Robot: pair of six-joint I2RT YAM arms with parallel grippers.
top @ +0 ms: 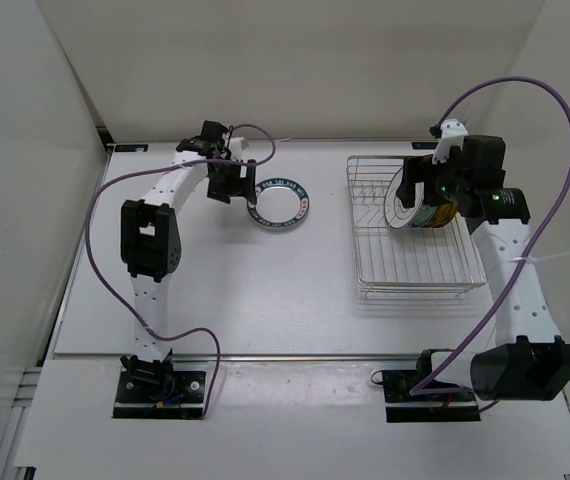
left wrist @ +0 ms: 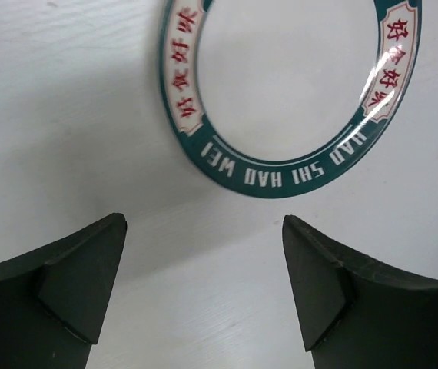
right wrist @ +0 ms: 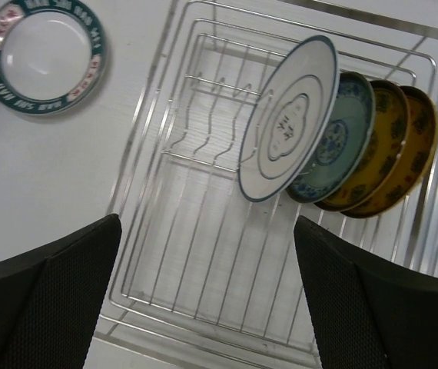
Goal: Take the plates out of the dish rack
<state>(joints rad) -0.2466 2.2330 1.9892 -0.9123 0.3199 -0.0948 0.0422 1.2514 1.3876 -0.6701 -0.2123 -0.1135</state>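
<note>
The white plate will be grabbed by its near rim (top: pixel 398 224) (right wrist: pixel 260 197) once my right gripper reaches it, so the opposite rim stays free to pass to my left gripper.
A white plate with a dark teal rim (top: pixel 280 203) lies flat on the table; it also shows in the left wrist view (left wrist: pixel 288 92) and in the right wrist view (right wrist: pixel 42 54). My left gripper (top: pixel 240 190) (left wrist: pixel 204 284) is open and empty, just beside that plate's rim, apart from it. The silver wire dish rack (top: pixel 415 270) (right wrist: pixel 204 254) stands at the right. Upright in its slots are a white plate with a grey motif (right wrist: pixel 288 123) (top: pixel 403 200), a teal patterned plate (right wrist: pixel 342 142) and two gold plates (right wrist: pixel 403 150). My right gripper (top: pixel 430 178) (right wrist: pixel 207 300) is open and empty above the rack.
White walls enclose the table on the left, back and right. Purple cables loop from both arms. The rack's left slot wires (right wrist: pixel 204 115) stand empty. The arm bases sit at the near edge.
</note>
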